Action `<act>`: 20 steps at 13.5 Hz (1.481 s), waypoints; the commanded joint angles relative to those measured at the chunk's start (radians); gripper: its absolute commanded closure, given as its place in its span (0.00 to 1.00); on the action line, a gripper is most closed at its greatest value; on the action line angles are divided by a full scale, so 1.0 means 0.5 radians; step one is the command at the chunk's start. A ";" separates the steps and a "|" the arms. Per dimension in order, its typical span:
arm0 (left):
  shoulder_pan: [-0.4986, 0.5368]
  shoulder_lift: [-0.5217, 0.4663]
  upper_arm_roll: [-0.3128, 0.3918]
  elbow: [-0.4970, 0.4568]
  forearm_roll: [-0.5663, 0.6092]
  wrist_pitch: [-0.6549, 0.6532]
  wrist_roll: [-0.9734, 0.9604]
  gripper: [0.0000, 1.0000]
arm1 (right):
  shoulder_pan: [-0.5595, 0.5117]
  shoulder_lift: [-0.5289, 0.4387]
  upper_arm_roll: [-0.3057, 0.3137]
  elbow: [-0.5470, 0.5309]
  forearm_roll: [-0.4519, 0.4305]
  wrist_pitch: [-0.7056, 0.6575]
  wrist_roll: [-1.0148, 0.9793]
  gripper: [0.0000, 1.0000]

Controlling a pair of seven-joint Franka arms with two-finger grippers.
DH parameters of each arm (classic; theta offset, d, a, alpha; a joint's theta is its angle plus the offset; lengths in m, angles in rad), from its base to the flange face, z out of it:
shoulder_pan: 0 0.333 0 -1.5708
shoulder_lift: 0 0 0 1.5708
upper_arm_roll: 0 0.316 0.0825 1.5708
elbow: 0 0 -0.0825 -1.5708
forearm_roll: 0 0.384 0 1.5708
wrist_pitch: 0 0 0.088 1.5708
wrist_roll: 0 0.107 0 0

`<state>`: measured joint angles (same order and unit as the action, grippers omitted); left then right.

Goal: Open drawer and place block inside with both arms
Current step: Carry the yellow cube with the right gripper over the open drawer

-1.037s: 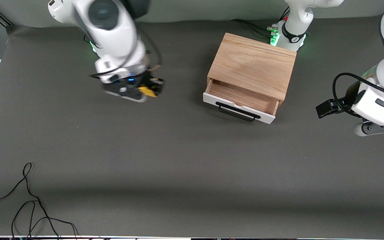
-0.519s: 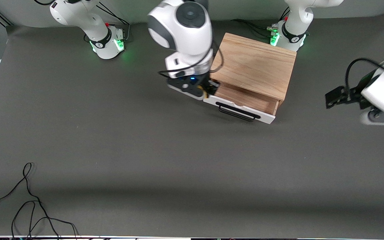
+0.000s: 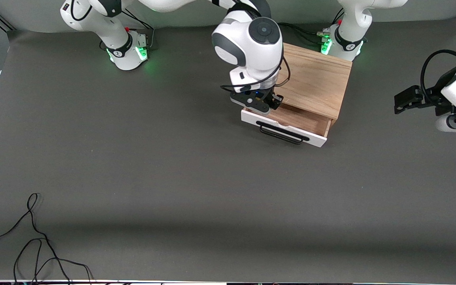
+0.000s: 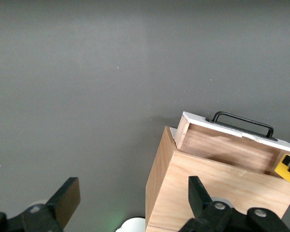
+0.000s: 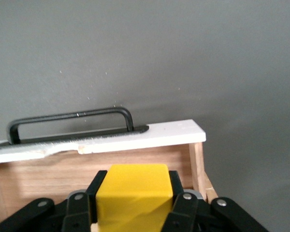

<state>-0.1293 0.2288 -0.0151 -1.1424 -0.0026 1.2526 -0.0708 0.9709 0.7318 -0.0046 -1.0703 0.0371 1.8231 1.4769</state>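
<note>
The yellow block (image 5: 134, 198) hangs high above the drawer's wood interior (image 5: 53, 179) in the right wrist view, so it is too early to open. My right gripper lowers the block first.
The light oak box (image 3: 311, 77) stands near the left arm's base, and its white-fronted drawer (image 3: 287, 132) with the black bar handle (image 3: 281, 133) is pulled open. My right gripper (image 3: 268, 106) hangs over the open drawer at its end toward the right arm. It is shut on the yellow block (image 5: 134, 193), which hangs over the wood interior just inside the white front (image 5: 101, 141). The block also shows in the left wrist view (image 4: 288, 169). My left gripper (image 4: 133, 200) is open and empty. It waits in the air at the left arm's end of the table, apart from the box.
Black cables (image 3: 34, 245) lie on the dark mat at the corner nearest the camera, toward the right arm's end. The two green-lit bases (image 3: 127, 51) (image 3: 341, 41) stand along the edge farthest from the camera.
My right arm has carried the block from over the mat at its own end to over the open drawer. My left arm has drawn back toward its end of the table.
</note>
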 commanded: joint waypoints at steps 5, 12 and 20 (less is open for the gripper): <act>-0.011 -0.154 -0.004 -0.163 0.015 -0.051 0.037 0.00 | 0.022 0.119 0.000 0.085 0.015 0.023 0.028 0.65; 0.022 -0.346 -0.016 -0.426 -0.016 0.176 0.050 0.00 | 0.022 0.196 0.003 0.073 0.012 0.075 0.007 0.65; 0.127 -0.461 -0.200 -0.621 0.036 0.351 0.050 0.00 | 0.022 0.257 0.003 0.067 0.003 0.155 0.010 0.61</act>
<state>-0.0385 0.0268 -0.1381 -1.4136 0.0000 1.3960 -0.0614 0.9783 0.8376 -0.0015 -1.0677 0.0371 1.8948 1.4789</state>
